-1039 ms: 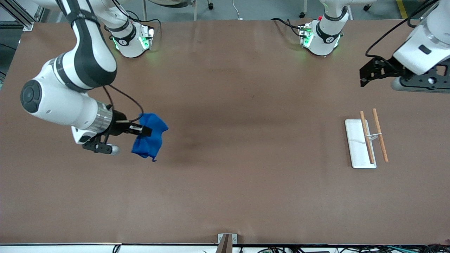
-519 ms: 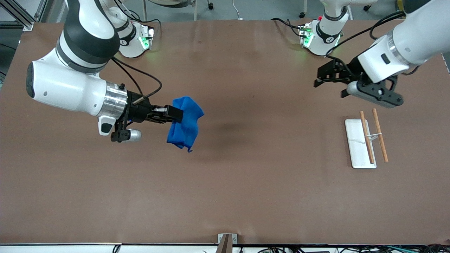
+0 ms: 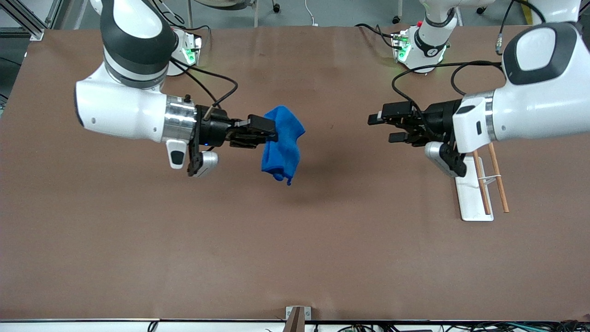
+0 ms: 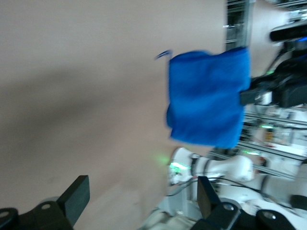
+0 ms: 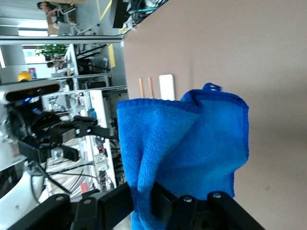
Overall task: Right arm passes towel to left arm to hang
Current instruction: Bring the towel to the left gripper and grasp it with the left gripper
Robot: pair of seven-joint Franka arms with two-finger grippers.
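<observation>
The left gripper next needs to grab its edge [image 3: 290, 128] beside the small loop, so that the towel can be hung on the wooden rods.
The bright blue towel [image 3: 282, 144] hangs bunched from my right gripper [image 3: 269, 131], which is shut on its upper edge over the middle of the table. The towel fills the right wrist view [image 5: 187, 153], pinched between the fingers, its small loop [image 5: 212, 87] at one corner. My left gripper [image 3: 378, 127] is open and empty, level with the towel and pointing at it, with a gap of bare table between them. In the left wrist view the towel [image 4: 207, 98] hangs ahead of the spread fingers [image 4: 76, 197].
A white rack base [image 3: 471, 193] with two wooden rods [image 3: 498, 180] stands at the left arm's end of the table, partly under the left arm. It also shows small in the right wrist view [image 5: 166, 86].
My right gripper has carried the towel toward the table's middle and a little higher in the front view. My left arm has swung in from the table's end and turned its open gripper toward the towel.
</observation>
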